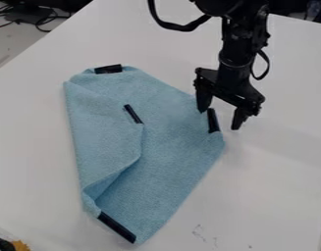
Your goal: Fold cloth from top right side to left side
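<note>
My gripper grabs the cloth by its unfolded corner with the black piece of cloth next, to fold it over to its other side.
The gripper (pixel 220 117) hangs over the right corner of the blue cloth (pixel 169 147), its two fingers spread apart on either side of a black strip (pixel 213 121) at that corner. Whether the fingertips touch the cloth or the table, I cannot tell. The cloth lies on the white table with its left part folded over toward the middle, the flap ending near a second black strip (pixel 133 113). Other black strips mark the top edge (pixel 108 69) and the bottom corner (pixel 117 227).
The white table (pixel 274 181) surrounds the cloth. Cables (pixel 41 22) lie beyond its edge at the upper left. A dark object with a yellow part (pixel 20 245) sits at the lower left corner.
</note>
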`<state>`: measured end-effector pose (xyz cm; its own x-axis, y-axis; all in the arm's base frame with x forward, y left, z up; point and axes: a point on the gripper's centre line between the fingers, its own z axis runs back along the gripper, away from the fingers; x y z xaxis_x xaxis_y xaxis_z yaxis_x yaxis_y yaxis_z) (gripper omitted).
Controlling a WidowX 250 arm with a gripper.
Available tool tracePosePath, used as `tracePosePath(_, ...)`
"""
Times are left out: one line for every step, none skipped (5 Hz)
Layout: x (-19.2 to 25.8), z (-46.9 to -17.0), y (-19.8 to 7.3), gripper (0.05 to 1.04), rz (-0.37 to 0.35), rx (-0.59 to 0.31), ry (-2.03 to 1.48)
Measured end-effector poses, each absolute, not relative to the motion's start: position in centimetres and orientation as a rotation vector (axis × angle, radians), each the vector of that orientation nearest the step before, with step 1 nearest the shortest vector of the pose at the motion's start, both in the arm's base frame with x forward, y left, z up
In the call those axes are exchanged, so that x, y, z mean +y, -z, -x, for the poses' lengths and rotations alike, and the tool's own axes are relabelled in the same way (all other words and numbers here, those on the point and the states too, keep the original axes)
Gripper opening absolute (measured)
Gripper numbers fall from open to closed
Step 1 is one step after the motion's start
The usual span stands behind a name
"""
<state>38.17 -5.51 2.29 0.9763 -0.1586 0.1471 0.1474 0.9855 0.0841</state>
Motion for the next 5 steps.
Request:
tracePosePath(-5.6,-38.5,-1.5,0.950,-0.017,-0.162,0.144)
tracePosePath(-5.3,-38.9,-0.6,0.670,0.010,-0.149,0.127)
tracePosePath(-5.4,-39.3,-0.5,0.387,0.012,-0.135,0.146)
tracePosePath(-5.2,-39.5,-0.4,0.191,0.016,-0.131,0.142)
tracePosePath(-5.0,-39.6,-0.6,0.086,-0.005,-0.120,0.157)
